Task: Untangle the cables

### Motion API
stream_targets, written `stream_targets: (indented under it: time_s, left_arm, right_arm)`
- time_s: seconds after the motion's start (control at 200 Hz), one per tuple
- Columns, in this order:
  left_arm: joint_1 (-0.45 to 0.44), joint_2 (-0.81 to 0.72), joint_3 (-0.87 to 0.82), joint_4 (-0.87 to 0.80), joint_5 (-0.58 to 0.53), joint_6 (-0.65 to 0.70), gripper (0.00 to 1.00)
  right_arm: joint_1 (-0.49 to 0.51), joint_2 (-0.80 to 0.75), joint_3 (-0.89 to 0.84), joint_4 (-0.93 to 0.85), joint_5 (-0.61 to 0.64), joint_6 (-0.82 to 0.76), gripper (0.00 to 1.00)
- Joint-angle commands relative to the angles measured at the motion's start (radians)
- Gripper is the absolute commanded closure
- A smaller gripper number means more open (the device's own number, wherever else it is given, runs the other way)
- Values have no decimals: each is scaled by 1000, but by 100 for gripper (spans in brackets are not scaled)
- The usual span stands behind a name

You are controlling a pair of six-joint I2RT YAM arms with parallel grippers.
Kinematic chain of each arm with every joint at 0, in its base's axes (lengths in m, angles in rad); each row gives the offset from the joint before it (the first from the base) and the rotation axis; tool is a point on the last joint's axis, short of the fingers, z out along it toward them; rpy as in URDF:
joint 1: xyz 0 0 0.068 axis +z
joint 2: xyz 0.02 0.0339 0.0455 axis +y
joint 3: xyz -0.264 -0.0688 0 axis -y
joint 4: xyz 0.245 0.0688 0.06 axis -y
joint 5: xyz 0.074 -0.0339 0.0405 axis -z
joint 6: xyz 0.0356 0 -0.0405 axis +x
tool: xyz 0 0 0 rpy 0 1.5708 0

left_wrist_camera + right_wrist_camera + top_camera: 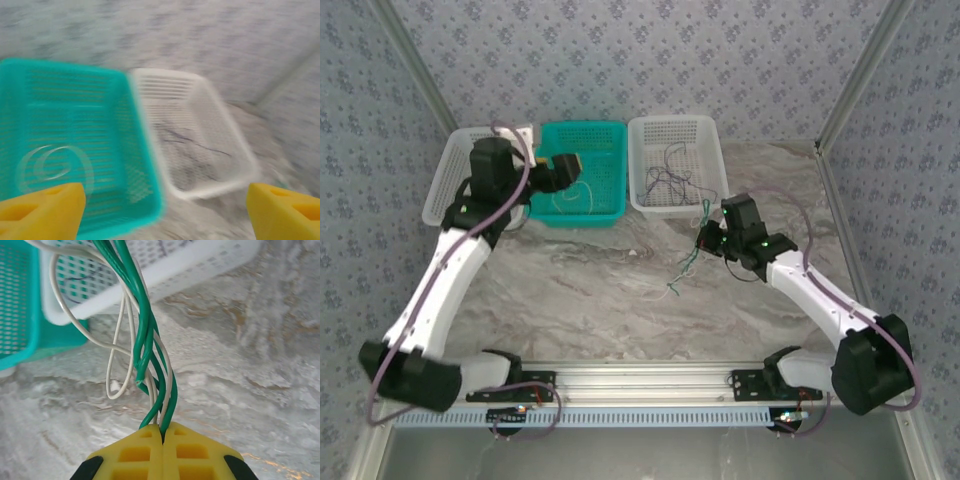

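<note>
The whitish cable is the only one my left gripper should grab, by its loose loop beside the twisted green cables. The green cables should stay in my right gripper, to untangle them.
My right gripper (162, 432) is shut on a twisted bundle of green and whitish cables (145, 342), held above the marble table. From above, that right gripper (710, 236) is just in front of the right white basket (646, 200), and the bundle's loose ends (682, 272) trail onto the table. Dark thin cables (670, 182) lie inside that basket. My left gripper (563, 166) hovers over the teal basket (602, 216), its yellow fingers (46, 210) wide apart with nothing between them. A pale coiled cable (52, 167) rests in the teal basket (125, 220).
Another white basket (442, 182) stands at the back left, partly behind the left arm. Patterned walls close in the table on three sides. A metal rail (650, 378) with the arm bases runs along the near edge. The left wrist view is motion-blurred.
</note>
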Motion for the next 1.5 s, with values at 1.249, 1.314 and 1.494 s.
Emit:
stream_targets:
  time_s: [1.249, 1.314, 1.494]
  left_arm:
    - [-502, -347, -284, 165, -29, 221, 100]
    - [-500, -370, -255, 132, -115, 215, 100]
    - [-481, -327, -73, 89, -250, 234, 100]
  right_arm:
    - [-179, 94, -79, -69, 369, -14, 100]
    - [-187, 112, -81, -71, 371, -4, 100]
    - [-187, 110, -88, -49, 315, 2, 100]
